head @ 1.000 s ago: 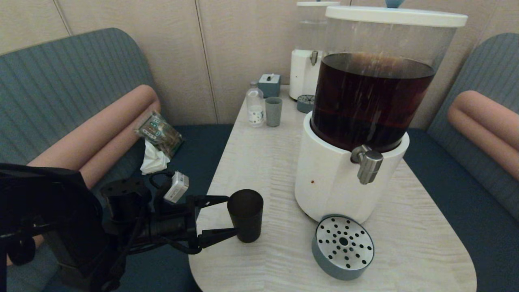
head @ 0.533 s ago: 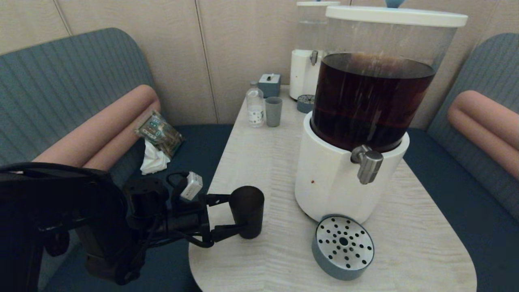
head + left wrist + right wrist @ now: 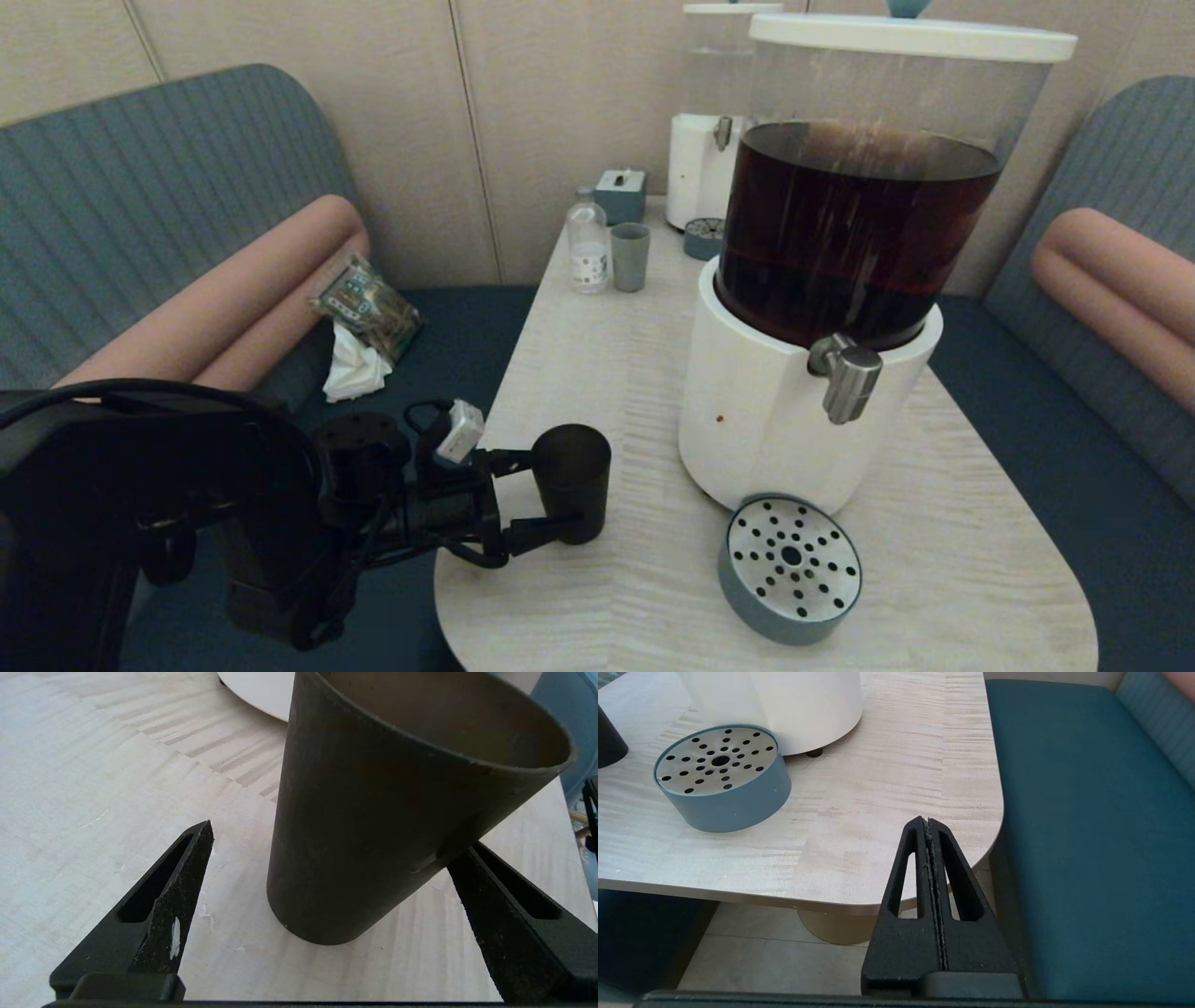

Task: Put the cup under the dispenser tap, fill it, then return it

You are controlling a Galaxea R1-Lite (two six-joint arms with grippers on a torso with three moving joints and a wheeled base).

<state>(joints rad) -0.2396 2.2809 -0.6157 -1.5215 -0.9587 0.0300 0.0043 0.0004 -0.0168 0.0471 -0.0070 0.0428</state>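
The black cup's lower side (image 3: pixel 574 498) (image 3: pixel 319 879) is beside my fingers, so my left gripper needs to close on the cup now.
The matte black cup (image 3: pixel 571 478) stands on the pale table (image 3: pixel 607 355) near its left front edge, left of the dispenser's white base (image 3: pixel 756 420). My left gripper (image 3: pixel 551 493) is open with a finger on each side of the cup. In the left wrist view the cup (image 3: pixel 373 812) fills the gap: one finger (image 3: pixel 187 868) stands apart from it, the other finger (image 3: pixel 495 905) lies against its wall. The brushed-steel tap (image 3: pixel 848 373) sticks out over the round perforated drip tray (image 3: pixel 789 569). My right gripper (image 3: pixel 927 826) is shut and empty, parked off the table's front right corner.
Far back on the table stand a clear bottle (image 3: pixel 588 245), a pale grey-blue tumbler (image 3: pixel 630 256), a small blue box (image 3: pixel 621 194) and a second clear-tank dispenser (image 3: pixel 709 140). Blue bench seats flank the table, with a snack packet (image 3: pixel 366 306) on the left one.
My left arm has reached further right, so its open fingers now lie deeper along both sides of the cup. The cup has shifted slightly away from me.
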